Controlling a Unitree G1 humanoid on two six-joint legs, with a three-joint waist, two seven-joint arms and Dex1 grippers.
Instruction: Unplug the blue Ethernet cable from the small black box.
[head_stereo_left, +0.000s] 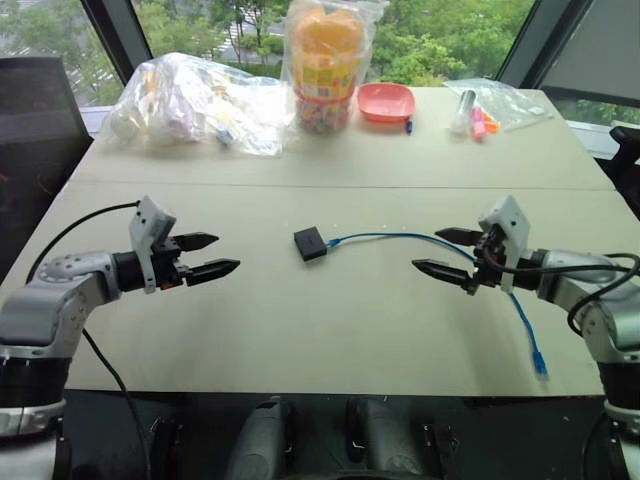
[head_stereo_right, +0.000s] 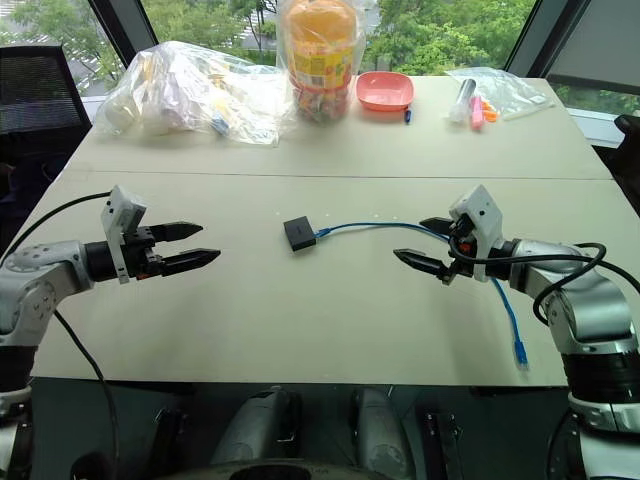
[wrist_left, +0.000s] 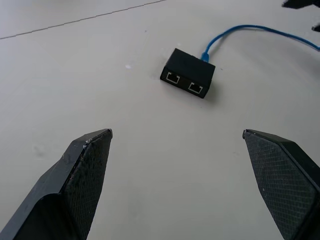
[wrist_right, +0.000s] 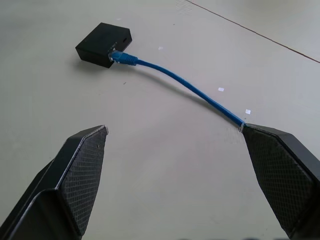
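Observation:
The blue cable's plug (head_stereo_left: 333, 243) sticks out of one side of the box, so my left gripper should grab the box by its empty port side (head_stereo_left: 303, 249) next.
The small black box (head_stereo_left: 310, 243) lies flat in the middle of the beige table. The blue Ethernet cable (head_stereo_left: 400, 238) is plugged into the box's right side (wrist_right: 122, 58), runs right, passes under my right gripper and ends in a loose plug (head_stereo_left: 540, 366) near the table's front edge. My left gripper (head_stereo_left: 212, 255) hovers open to the left of the box, pointing at it. My right gripper (head_stereo_left: 443, 251) hovers open on the right, over the cable, with nothing between its fingers. Two empty ports (wrist_left: 186, 83) face the left wrist view.
At the back of the table (head_stereo_left: 300, 330) lie a clear bag of items (head_stereo_left: 195, 100), a tall bag of snacks (head_stereo_left: 325, 60), a pink tray (head_stereo_left: 386, 101) and a bag of markers (head_stereo_left: 485, 105). A seam crosses the table behind the box.

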